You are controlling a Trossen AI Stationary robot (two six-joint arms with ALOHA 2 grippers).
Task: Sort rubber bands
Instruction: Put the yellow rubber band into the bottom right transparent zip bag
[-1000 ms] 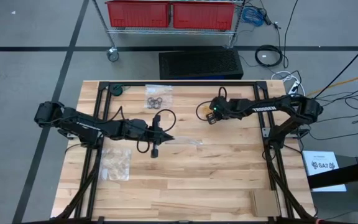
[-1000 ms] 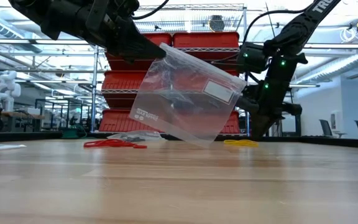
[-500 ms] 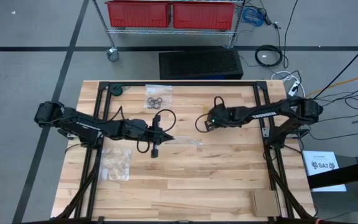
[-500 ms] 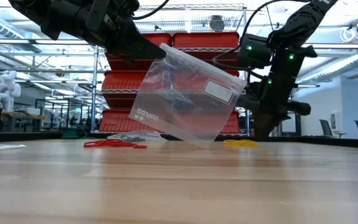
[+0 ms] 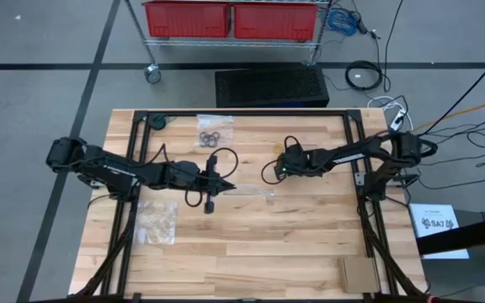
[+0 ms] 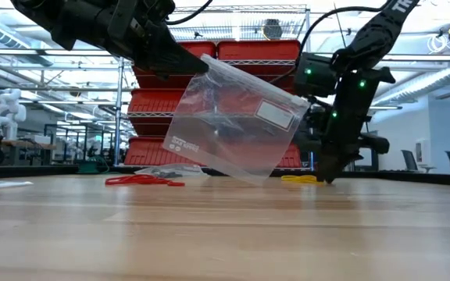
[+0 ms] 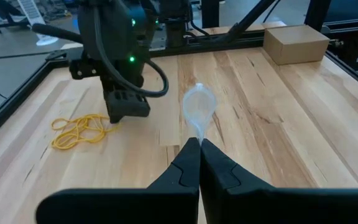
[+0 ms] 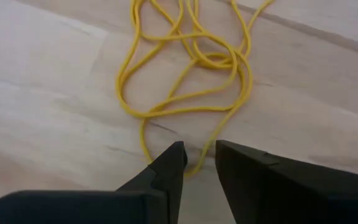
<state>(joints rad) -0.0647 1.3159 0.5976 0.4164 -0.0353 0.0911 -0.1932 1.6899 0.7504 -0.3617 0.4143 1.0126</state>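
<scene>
The robot's right gripper needs to take a yellow rubber band by its outer loop (image 8: 199,166) for the clear bag.
My left gripper (image 5: 228,187) is over the table's middle, shut on a clear plastic bag (image 6: 237,121) that has a white label. My right gripper (image 8: 199,158) points down at a tangle of yellow rubber bands (image 8: 191,68). It is open by a narrow gap, and one yellow strand (image 8: 194,167) lies on the wood between its fingertips. In the low view its tips (image 6: 324,176) stand at the table beside the yellow bands (image 6: 301,179). Red bands (image 6: 143,180) lie on the table farther left. My left gripper pinches the clear bag between its two shut fingers at an upper corner (image 6: 209,69), the edge coming out right at the fingertips (image 7: 199,134). The fingers come level from the table's left. The bag hangs slanting below them, its lowest corner (image 6: 250,180) down at the table.
A bag of black bands (image 5: 215,130) lies near the far edge, and a bag of tan bands (image 5: 157,220) lies near-left of my left gripper. A cardboard box (image 7: 294,42) sits at the near right corner (image 5: 358,271). A black frame (image 5: 242,113) rims the table.
My right gripper has moved toward the table's left and near side and come down, so its fingertips now stand at the wood on the yellow bands. The left gripper and the bag have kept still.
</scene>
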